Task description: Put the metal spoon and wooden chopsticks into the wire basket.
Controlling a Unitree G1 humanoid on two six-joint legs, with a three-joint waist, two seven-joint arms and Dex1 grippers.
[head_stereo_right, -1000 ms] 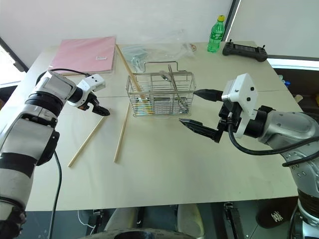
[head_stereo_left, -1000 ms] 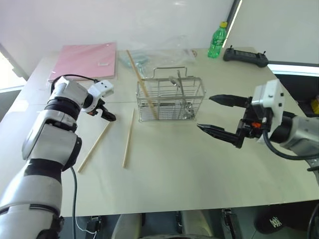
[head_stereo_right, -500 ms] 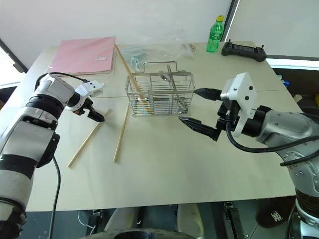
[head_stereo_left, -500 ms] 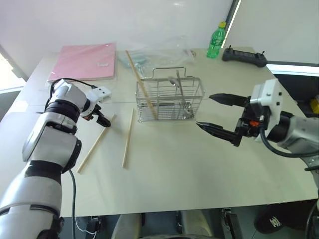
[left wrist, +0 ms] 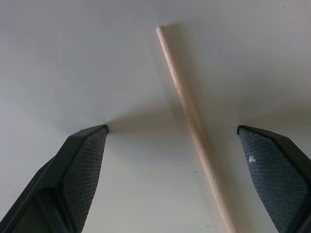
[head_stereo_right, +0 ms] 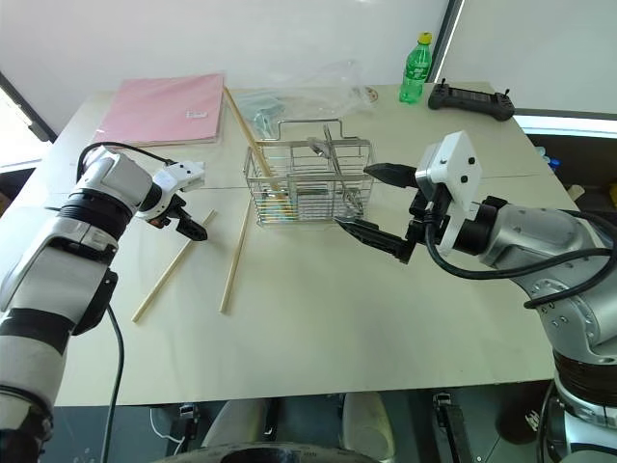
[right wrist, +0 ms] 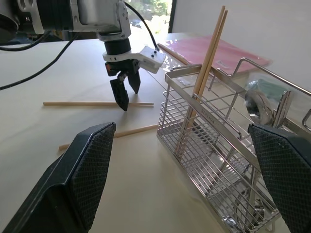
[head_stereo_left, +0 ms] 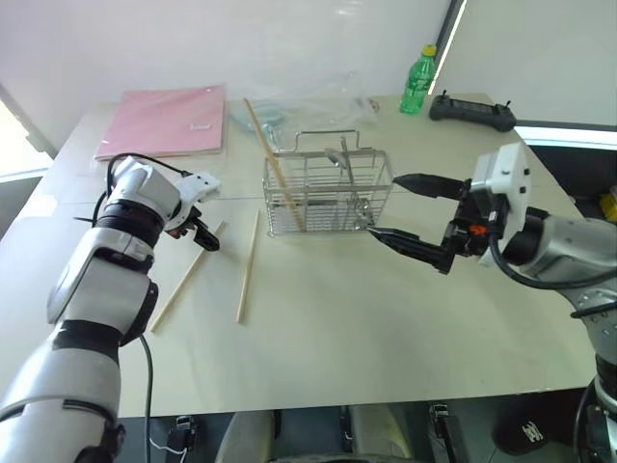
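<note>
My left gripper should close on the outer chopstick now. Its fingers are down at their shadows on the tabletop, on either side of the chopstick's body.
The wire basket stands mid-table. The metal spoon is upright inside it, and two wooden chopsticks lean out of its left end. Two more chopsticks lie on the table to the left, one near the basket and one farther out. My left gripper points down, open, low over the far end of the outer chopstick, which runs between its fingers. My right gripper is open and holds nothing, level, just off the basket's right end.
A pink folder lies at the back left, with a clear plastic bag behind the basket. A green bottle and a black controller sit at the back right.
My left gripper has tipped to point more steeply down over the chopstick's end. The right gripper has shifted a little left, closer to the basket. Both stay open.
</note>
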